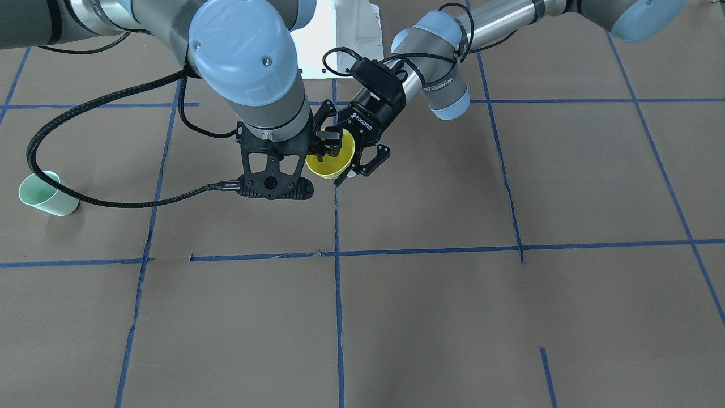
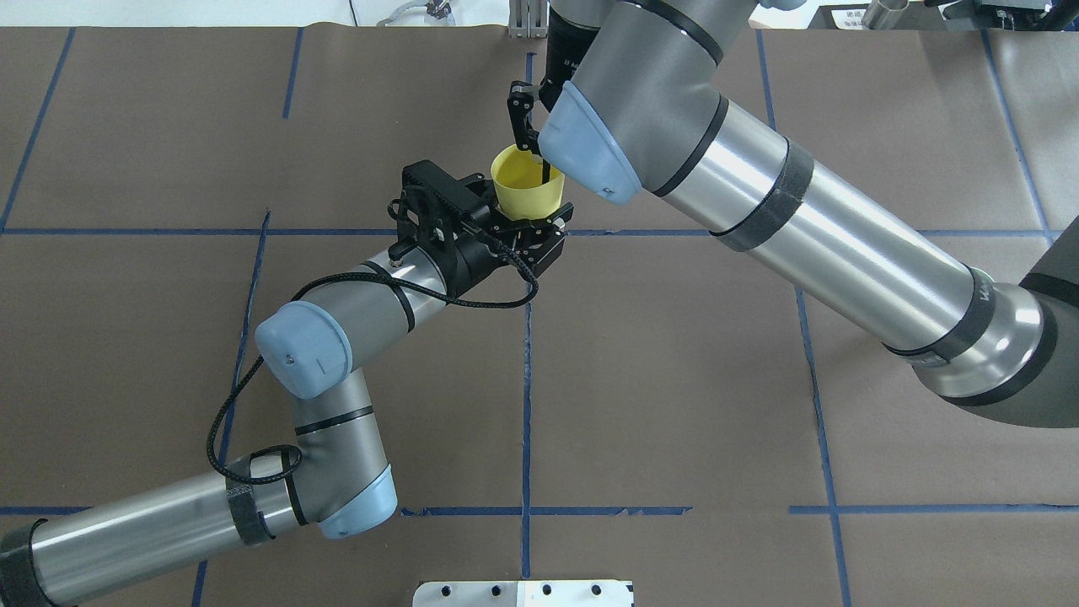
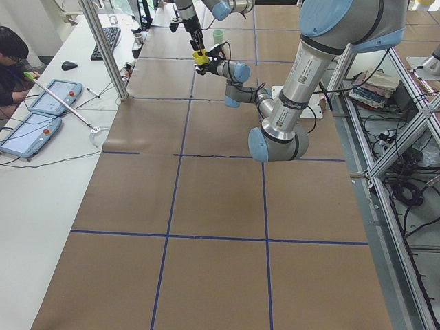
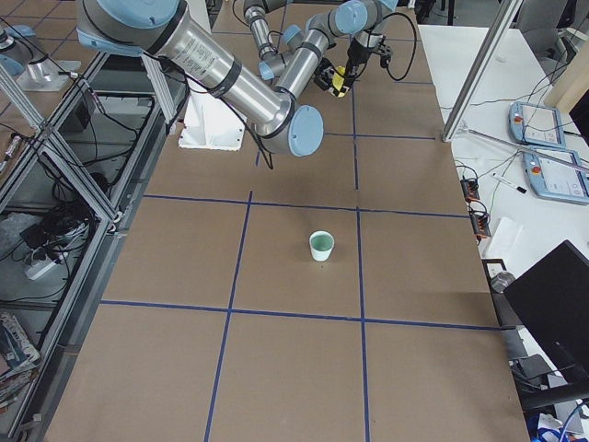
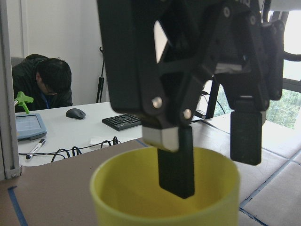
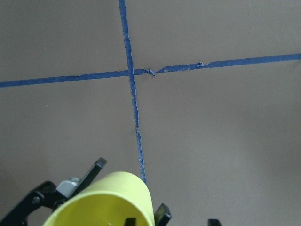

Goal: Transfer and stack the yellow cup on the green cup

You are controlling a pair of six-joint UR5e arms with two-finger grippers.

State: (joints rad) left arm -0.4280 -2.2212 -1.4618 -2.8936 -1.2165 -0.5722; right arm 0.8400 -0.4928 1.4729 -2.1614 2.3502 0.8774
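Note:
My right gripper next needs to take hold of the yellow cup's rim [image 1: 329, 176]. Then it can stack the yellow cup on the green cup [image 1: 46, 194].
The yellow cup [image 2: 524, 187] is held upright in the air over the table's middle, above a blue tape line. My left gripper [image 2: 527, 226] is shut on its lower wall, one finger on each side, as the right wrist view [image 6: 108, 202] shows. My right gripper [image 2: 533, 150] comes down from above and is open. In the left wrist view one finger [image 5: 176, 165] hangs inside the cup [image 5: 164, 202] and the other stays outside the rim. The green cup [image 1: 46, 194] stands alone on the table on my right side, also in the exterior right view [image 4: 321, 246].
The brown table [image 1: 453, 317] is marked with a grid of blue tape. The white base plate [image 2: 523, 592] lies at my near edge. The right arm's cable [image 1: 113, 198] hangs well away from the green cup. A side desk with an operator [image 3: 14, 62] and a metal post [image 3: 103, 48] flank the far side.

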